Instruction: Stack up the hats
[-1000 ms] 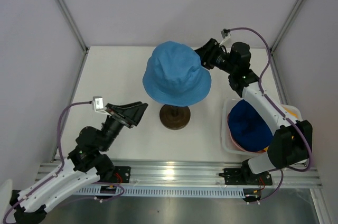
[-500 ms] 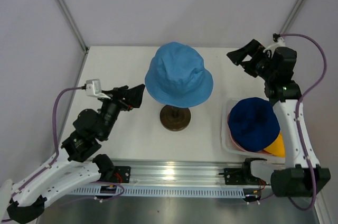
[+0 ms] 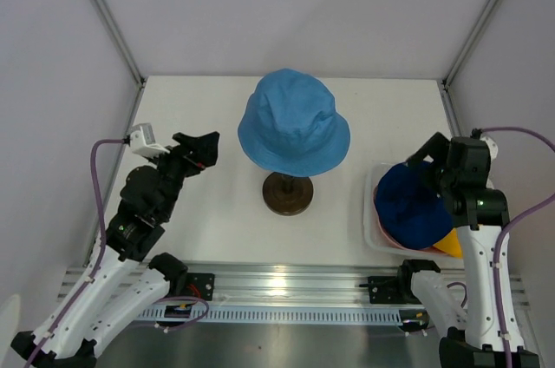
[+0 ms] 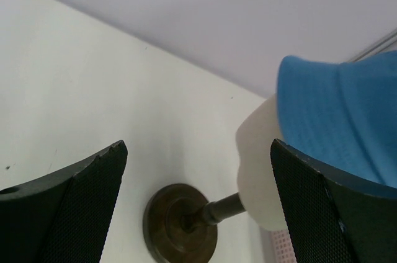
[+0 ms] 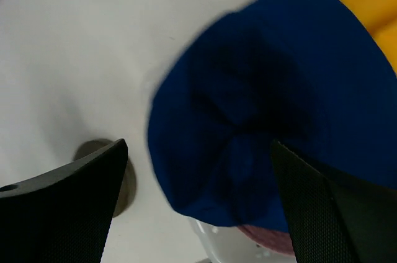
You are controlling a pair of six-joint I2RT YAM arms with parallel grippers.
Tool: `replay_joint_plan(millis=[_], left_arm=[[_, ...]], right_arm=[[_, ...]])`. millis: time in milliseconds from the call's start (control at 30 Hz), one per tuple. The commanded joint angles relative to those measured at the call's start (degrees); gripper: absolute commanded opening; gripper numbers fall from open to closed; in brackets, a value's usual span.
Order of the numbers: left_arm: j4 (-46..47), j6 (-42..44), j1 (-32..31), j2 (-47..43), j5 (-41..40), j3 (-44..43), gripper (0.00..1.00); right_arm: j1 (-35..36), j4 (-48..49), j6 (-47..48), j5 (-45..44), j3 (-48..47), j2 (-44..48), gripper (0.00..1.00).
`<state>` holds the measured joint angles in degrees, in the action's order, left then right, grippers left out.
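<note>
The navy hat's opening has to stay free to stack over the light blue hat (image 3: 292,121), so my right gripper needs to grab one side of the navy hat's edge next.
The light blue hat (image 3: 292,121) sits on the cream mannequin head (image 4: 260,170) above its dark round base (image 3: 288,192); its brim also shows in the left wrist view (image 4: 338,120). The navy hat (image 3: 414,203) lies on top in the white basket (image 3: 371,227), over the yellow hat (image 3: 450,243) and the pink hat (image 5: 273,239). It fills the right wrist view (image 5: 260,126). My left gripper (image 3: 201,149) is open and empty, left of the stand. My right gripper (image 3: 427,156) is open and empty, above the navy hat.
The enclosure's white walls and metal posts (image 3: 107,16) bound the table at the back and sides. The aluminium rail (image 3: 286,285) with the arm bases runs along the near edge.
My right arm has swung from beside the light blue hat back and down to above the basket. My left gripper has drawn back to the left, away from the stand.
</note>
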<state>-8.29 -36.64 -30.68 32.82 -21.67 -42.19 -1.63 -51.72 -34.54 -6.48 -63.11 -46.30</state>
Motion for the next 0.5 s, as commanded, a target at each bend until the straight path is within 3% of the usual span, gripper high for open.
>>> replay_joint_plan(millis=[0, 167, 267, 467], left_arm=[[-2.87, -2.91, 2.37, -0.91, 5.49, 2.72, 1.0], [-3.39, -3.26, 3.52, -2.67, 7.61, 4.58, 1.0], [-3.83, -2.73, 4.04, -3.81, 7.7, 5.19, 1.0], [-4.19, -2.03, 4.31, -5.83, 7.69, 5.98, 0.99]], right_arm=[[-0.39, -10.93, -5.44, -11.49, 3.17, 1.83, 0.99], [-1.53, -19.64, -12.46, -17.25, 1.24, 4.89, 0.99], [-1.54, -18.06, -11.87, -16.9, 4.3, 7.36, 0.98], [-1.62, -11.49, -11.77, -12.51, 12.13, 4.83, 0.84]])
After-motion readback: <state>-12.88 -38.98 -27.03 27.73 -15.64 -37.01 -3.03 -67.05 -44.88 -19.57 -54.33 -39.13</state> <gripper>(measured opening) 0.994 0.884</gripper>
